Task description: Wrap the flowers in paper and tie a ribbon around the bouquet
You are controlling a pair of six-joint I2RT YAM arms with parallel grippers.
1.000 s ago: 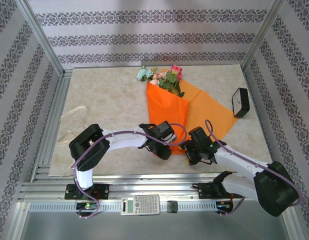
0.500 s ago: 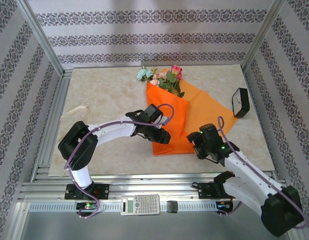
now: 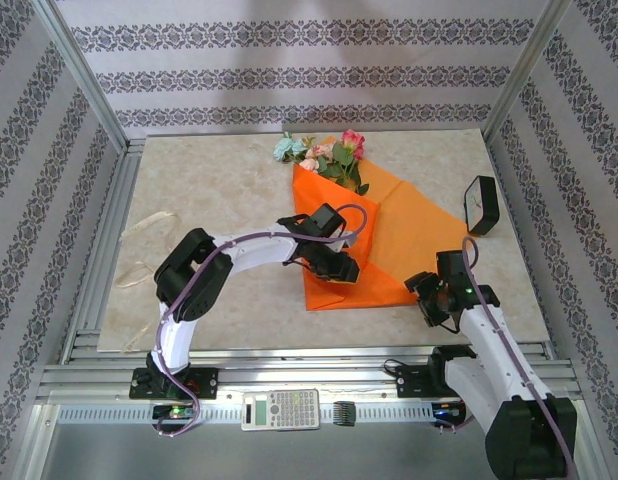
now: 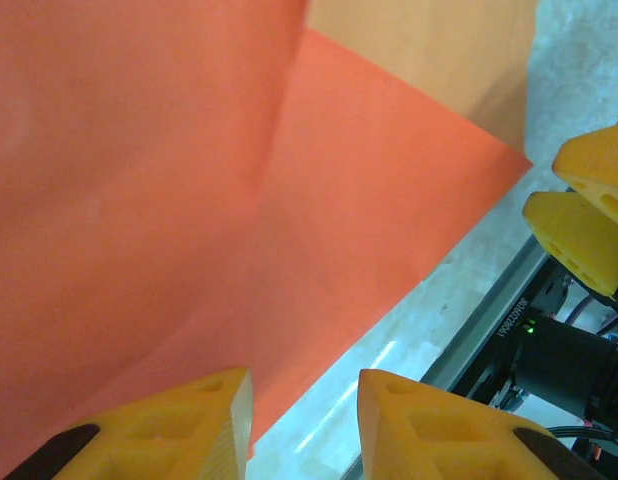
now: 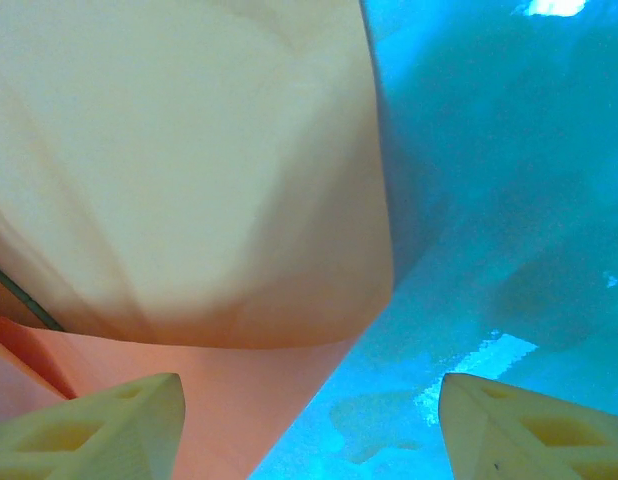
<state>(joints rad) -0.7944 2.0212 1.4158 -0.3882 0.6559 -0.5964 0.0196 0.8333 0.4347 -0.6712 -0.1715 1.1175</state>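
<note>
The right gripper grabs the near outer corner [image 3: 415, 299] of the spread flap next, to fold the orange paper across and wrap the flowers.
The orange paper [image 3: 339, 225] lies folded over the flowers [image 3: 324, 152], whose pink, red and pale blue blooms stick out at its far end. Its right flap [image 3: 419, 225] lies spread on the table. My left gripper [image 3: 341, 270] hovers over the folded paper's near end, open with a narrow gap and nothing between its fingers [image 4: 189, 425]; orange paper [image 4: 189, 180] lies below it. My right gripper [image 3: 431, 297] is at the paper's near right edge, open wide over it. The beige ribbon [image 3: 144, 240] lies far left.
A black box-like object [image 3: 480, 205] stands at the right of the marble table [image 3: 219, 190]. A calculator [image 3: 280, 408] rests on the front rail. Aluminium frame posts and patterned walls close in the sides.
My right gripper has drawn back to the right, off the paper's near end. My left gripper shifted farther back over the folded paper.
</note>
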